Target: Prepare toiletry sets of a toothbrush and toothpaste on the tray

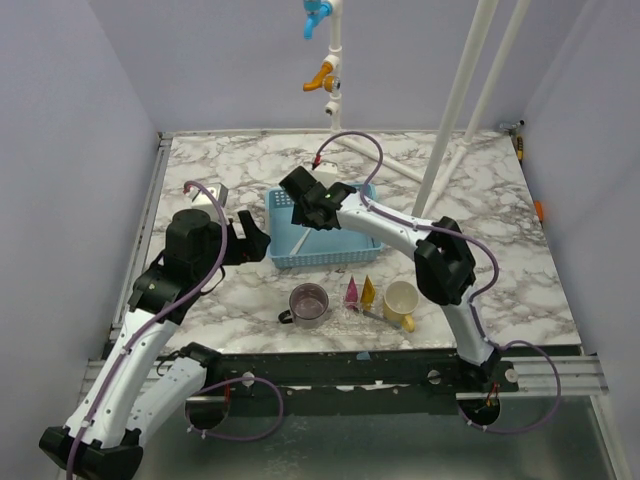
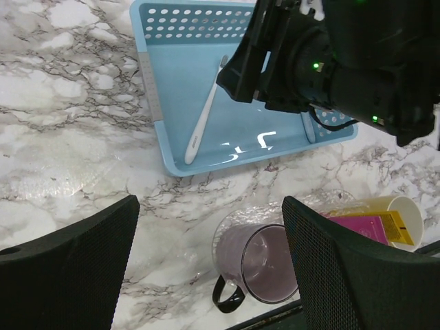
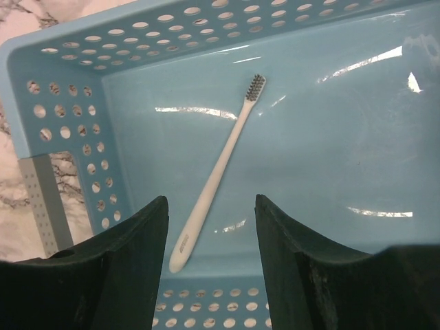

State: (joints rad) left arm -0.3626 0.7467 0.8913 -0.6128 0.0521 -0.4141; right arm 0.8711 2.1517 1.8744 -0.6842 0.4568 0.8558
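Note:
The white toothbrush is next for my right gripper, which will grab it by the middle of its handle point(image 3: 215, 178), so the bristled head stays free for my left gripper.
A white toothbrush point(image 3: 221, 167) lies flat in the light-blue mesh basket point(image 3: 69, 130). My right gripper point(image 3: 210, 265) hangs open just above its handle end, one finger on each side. From the top, this gripper point(image 1: 300, 213) is over the basket's left half. The magenta-pink tube point(image 1: 351, 291) and the yellow tube point(image 1: 368, 291) stand between two mugs, on the faint sheen of the clear tray point(image 1: 352, 311). My left gripper point(image 1: 260, 238) is open and empty, left of the basket. In the left wrist view its fingers point(image 2: 344, 268) frame the purple mug.
A purple mug point(image 2: 258, 264) with a black handle and a yellow mug point(image 1: 402, 301) stand near the front edge. A thin grey stick point(image 2: 307, 128) lies in the basket's right part. White pipes point(image 1: 455, 110) rise at the back right.

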